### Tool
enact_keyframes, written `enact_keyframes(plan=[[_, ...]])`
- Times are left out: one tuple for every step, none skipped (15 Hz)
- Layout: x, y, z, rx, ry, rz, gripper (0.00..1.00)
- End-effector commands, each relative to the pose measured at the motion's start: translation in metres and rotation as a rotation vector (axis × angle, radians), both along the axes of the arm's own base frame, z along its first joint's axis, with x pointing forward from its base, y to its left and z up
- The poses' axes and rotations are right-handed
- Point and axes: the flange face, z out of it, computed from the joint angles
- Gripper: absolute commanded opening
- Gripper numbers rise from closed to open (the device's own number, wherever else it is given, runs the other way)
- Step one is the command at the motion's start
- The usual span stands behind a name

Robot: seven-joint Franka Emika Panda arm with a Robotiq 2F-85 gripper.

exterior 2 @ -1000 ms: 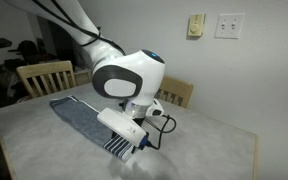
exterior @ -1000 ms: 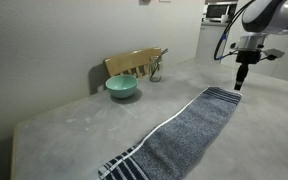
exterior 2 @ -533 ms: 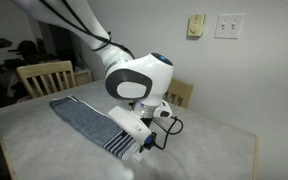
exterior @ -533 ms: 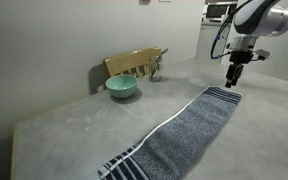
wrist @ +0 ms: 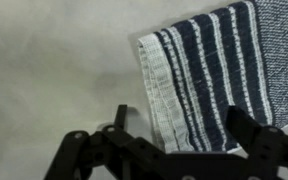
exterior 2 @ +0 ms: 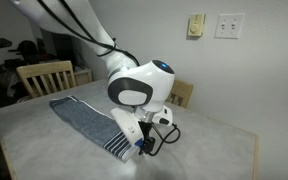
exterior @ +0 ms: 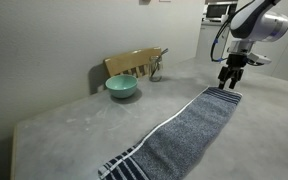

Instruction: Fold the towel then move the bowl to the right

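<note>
The gripper grips the towel [exterior: 179,135] by the corner of its far striped end next, to fold that end over onto the opposite striped end.
The long grey towel [exterior: 179,135] lies flat across the table, with navy and white stripes at both ends. It also shows in an exterior view [exterior 2: 84,120] and its striped end fills the wrist view [wrist: 209,70]. My gripper [exterior: 229,82] is open and hovers just above the far striped end; in the wrist view [wrist: 179,128] its fingers straddle the towel's corner without touching it. In an exterior view the gripper [exterior 2: 144,148] hangs over the near striped end. The mint-green bowl [exterior: 122,87] sits by the wall, far from the gripper.
A tan wooden chair [exterior: 134,63] stands right behind the bowl against the wall. A wooden chair [exterior 2: 46,76] stands beyond the table. The table edge [exterior: 14,150] runs along the near left.
The gripper has moved from beyond the towel's far end down and over its striped corner, and its wrist has turned, the jaws still open.
</note>
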Motion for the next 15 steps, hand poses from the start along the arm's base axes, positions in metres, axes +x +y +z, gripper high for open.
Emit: enact_keyframes(plan=[[0.007,-0.005,-0.013,0.02,-0.009,-0.075,1.0],[0.008,-0.003,-0.015,0.025,-0.008,-0.089,1.0],[0.01,-0.002,-0.014,0.029,-0.01,-0.101,1.0],[0.011,-0.001,-0.016,0.035,-0.011,-0.112,1.0],[0.011,0.0,-0.016,0.04,-0.009,-0.124,1.0],[0.012,0.001,-0.017,0.049,-0.009,-0.13,1.0],[0.013,0.003,-0.018,0.051,-0.008,-0.135,1.0],[0.014,0.004,-0.017,0.054,-0.007,-0.138,1.0],[0.015,0.006,-0.018,0.054,-0.007,-0.139,1.0],[0.016,0.008,-0.018,0.054,-0.004,-0.137,1.0],[0.017,0.01,-0.018,0.054,-0.002,-0.134,0.76],[0.019,0.012,-0.018,0.053,0.0,-0.124,0.73],[0.02,0.015,-0.017,0.05,0.01,-0.094,0.67],[0.021,0.016,-0.016,0.047,0.018,-0.07,0.58],[0.021,0.018,-0.016,0.042,0.037,-0.03,0.52]])
